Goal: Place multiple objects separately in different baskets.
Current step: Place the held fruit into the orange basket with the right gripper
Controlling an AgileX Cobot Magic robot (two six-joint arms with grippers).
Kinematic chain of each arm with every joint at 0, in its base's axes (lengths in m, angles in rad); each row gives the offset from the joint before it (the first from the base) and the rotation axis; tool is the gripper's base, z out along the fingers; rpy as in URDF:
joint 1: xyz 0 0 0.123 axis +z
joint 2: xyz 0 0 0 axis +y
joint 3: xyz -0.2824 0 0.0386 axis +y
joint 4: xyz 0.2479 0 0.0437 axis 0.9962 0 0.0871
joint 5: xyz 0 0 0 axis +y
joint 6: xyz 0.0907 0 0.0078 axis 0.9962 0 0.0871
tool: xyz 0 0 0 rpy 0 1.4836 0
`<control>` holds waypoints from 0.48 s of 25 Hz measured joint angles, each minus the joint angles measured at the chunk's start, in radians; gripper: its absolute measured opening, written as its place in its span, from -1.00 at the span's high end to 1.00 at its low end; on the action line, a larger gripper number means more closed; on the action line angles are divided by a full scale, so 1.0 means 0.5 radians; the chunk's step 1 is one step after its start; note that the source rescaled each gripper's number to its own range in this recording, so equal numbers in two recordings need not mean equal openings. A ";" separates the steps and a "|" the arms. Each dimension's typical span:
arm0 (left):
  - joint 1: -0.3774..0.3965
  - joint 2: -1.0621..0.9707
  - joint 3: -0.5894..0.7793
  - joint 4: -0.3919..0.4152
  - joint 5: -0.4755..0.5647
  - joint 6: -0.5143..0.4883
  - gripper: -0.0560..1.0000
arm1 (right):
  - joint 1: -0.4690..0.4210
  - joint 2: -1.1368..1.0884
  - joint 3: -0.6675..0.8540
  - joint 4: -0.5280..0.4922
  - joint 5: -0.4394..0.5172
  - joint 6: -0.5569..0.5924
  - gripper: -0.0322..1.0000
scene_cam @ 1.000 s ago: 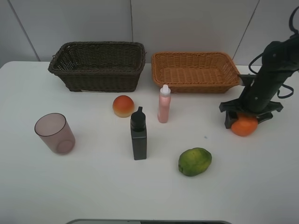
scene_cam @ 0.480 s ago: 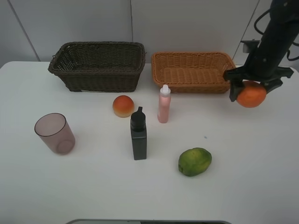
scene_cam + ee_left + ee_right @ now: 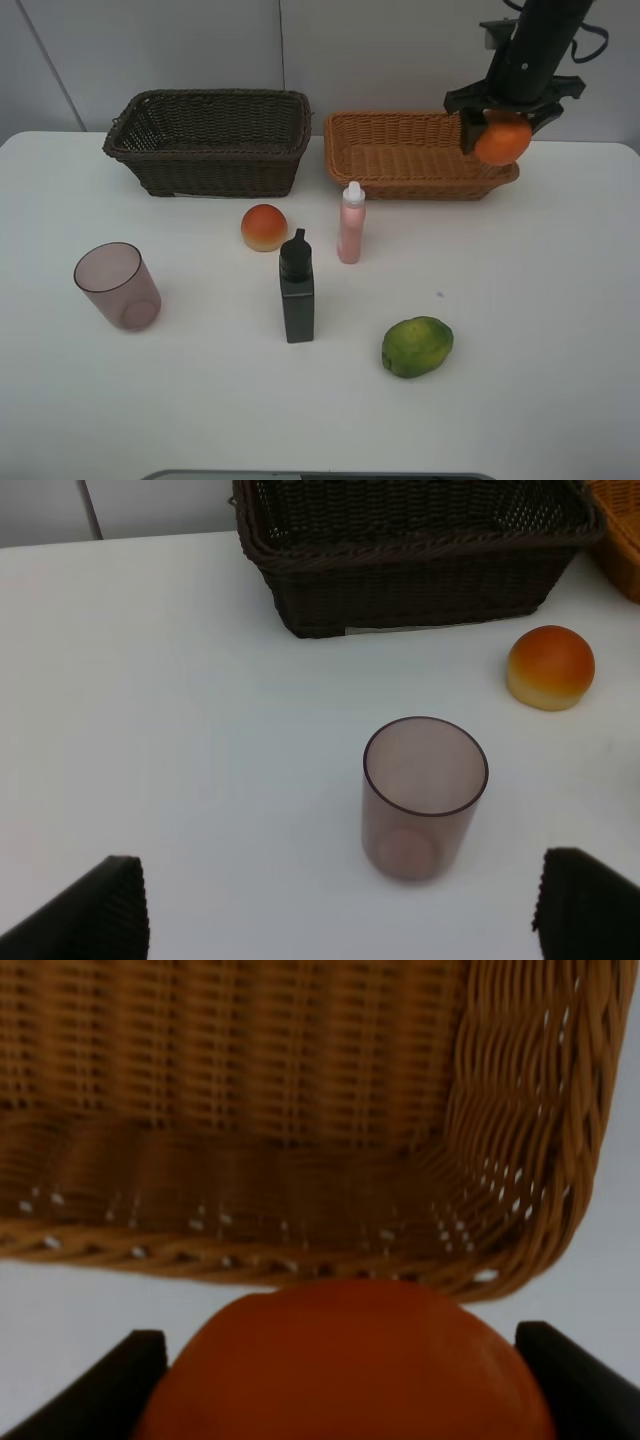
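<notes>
My right gripper needs to move the tangerine farther in before letting go, because the tangerine (image 3: pixel 502 140) hangs above the tan basket's front rim, short of the basket's inside.
My right gripper (image 3: pixel 503 128) is shut on the orange tangerine (image 3: pixel 502 140), held in the air above the right front corner of the light orange-tan basket (image 3: pixel 412 150). In the right wrist view the tangerine (image 3: pixel 345 1365) fills the space between the fingers, with that basket's corner (image 3: pixel 520 1160) beyond it. My left gripper (image 3: pixel 340 905) is open, well away from the mauve cup (image 3: pixel 422 795). The peach-like fruit (image 3: pixel 264 227), pink bottle (image 3: pixel 351 223), black bottle (image 3: pixel 296 288), green citrus (image 3: pixel 417 346) and cup (image 3: pixel 117 285) stand on the table. The dark brown basket (image 3: pixel 210 140) holds nothing.
The two baskets sit side by side at the back of the white table (image 3: pixel 540 330), near the wall. The peach-like fruit (image 3: pixel 550 667) lies in front of the dark basket (image 3: pixel 410 555) in the left wrist view.
My right gripper has lifted the tangerine off the table and carried it up and back, from the table's right side to above the light basket's right corner. Nothing else moved.
</notes>
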State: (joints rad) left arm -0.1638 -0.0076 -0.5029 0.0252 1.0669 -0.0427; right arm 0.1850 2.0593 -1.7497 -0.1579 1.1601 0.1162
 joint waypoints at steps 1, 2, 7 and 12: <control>0.000 0.000 0.000 0.000 0.000 0.000 -1.00 | 0.005 0.049 -0.078 -0.004 -0.002 0.000 -0.16; 0.000 0.000 0.000 0.000 0.000 0.000 -1.00 | 0.010 0.089 -0.152 -0.006 -0.012 0.000 -0.16; 0.000 0.000 0.000 0.000 0.000 0.000 -1.00 | 0.012 0.292 -0.395 -0.006 -0.119 0.000 -0.16; 0.000 0.000 0.000 0.000 0.000 0.000 -1.00 | 0.012 0.396 -0.424 0.004 -0.258 0.000 -0.16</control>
State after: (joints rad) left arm -0.1638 -0.0076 -0.5029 0.0252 1.0669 -0.0427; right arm 0.1910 2.2573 -1.9617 -0.1561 1.0313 0.1162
